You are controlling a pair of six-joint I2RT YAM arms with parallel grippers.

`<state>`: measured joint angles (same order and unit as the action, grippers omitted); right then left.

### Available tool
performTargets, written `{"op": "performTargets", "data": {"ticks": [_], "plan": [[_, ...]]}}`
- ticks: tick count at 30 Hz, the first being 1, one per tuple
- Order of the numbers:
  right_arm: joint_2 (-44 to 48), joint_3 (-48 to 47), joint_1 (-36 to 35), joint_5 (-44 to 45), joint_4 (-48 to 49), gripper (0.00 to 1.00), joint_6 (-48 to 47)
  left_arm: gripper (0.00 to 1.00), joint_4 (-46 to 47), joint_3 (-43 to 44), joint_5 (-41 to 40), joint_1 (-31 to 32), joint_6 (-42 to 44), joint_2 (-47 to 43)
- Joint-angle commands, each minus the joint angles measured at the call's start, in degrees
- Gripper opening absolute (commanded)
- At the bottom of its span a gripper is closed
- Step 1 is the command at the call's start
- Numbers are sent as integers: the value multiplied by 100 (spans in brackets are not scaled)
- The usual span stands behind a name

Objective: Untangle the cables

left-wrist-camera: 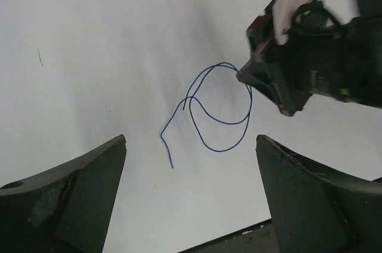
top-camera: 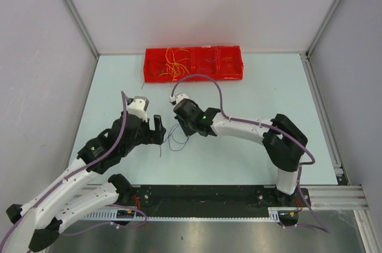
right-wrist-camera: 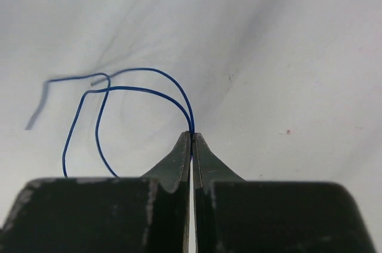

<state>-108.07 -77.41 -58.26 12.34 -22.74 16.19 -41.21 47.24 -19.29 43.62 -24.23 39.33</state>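
My left gripper should grab the thin navy cable next by its crossed parts, so that it can take the cable over from my right gripper and carry it toward the red box.
A thin navy cable (top-camera: 177, 143) lies in loose loops on the pale table between my two grippers. My right gripper (right-wrist-camera: 191, 136) is shut on the looped part of it, fingertips pinched together, with the cable (right-wrist-camera: 128, 88) curling away to the left. In the top view the right gripper (top-camera: 179, 126) sits at the cable. My left gripper (left-wrist-camera: 191, 193) is open and empty, facing the cable (left-wrist-camera: 222, 150) with its free tail nearest; it shows in the top view (top-camera: 159, 132) just left of the cable. Orange, yellow and red cables (top-camera: 173, 65) lie tangled in the red tray.
The red tray (top-camera: 194, 78) with compartments stands at the back of the table. Purple arm cables (top-camera: 218, 95) arch over the right arm. Grey walls enclose the table on three sides. The black base rail (top-camera: 209, 193) runs along the near edge.
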Motion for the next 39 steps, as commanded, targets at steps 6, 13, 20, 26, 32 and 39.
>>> {"op": "performTargets", "data": {"ticks": [6,13,20,26,32,39], "plan": [[1788,647,130,-502,963,0,-931,94,684,-14,513,-72,23,-22],[2940,1210,245,-1418,1448,0,-1178,90,1545,179,935,-72,146,259],[3625,1359,236,-1980,1720,0,-1337,86,2196,338,1269,-99,445,575],[3872,1474,192,-2192,1808,0,-1355,72,2363,373,1656,-152,507,628],[3934,1562,166,-2236,1975,0,-1346,19,2521,224,2139,-204,454,576],[3864,1562,113,-1624,2116,22,-1197,0,2504,276,2026,-213,340,707]]}}
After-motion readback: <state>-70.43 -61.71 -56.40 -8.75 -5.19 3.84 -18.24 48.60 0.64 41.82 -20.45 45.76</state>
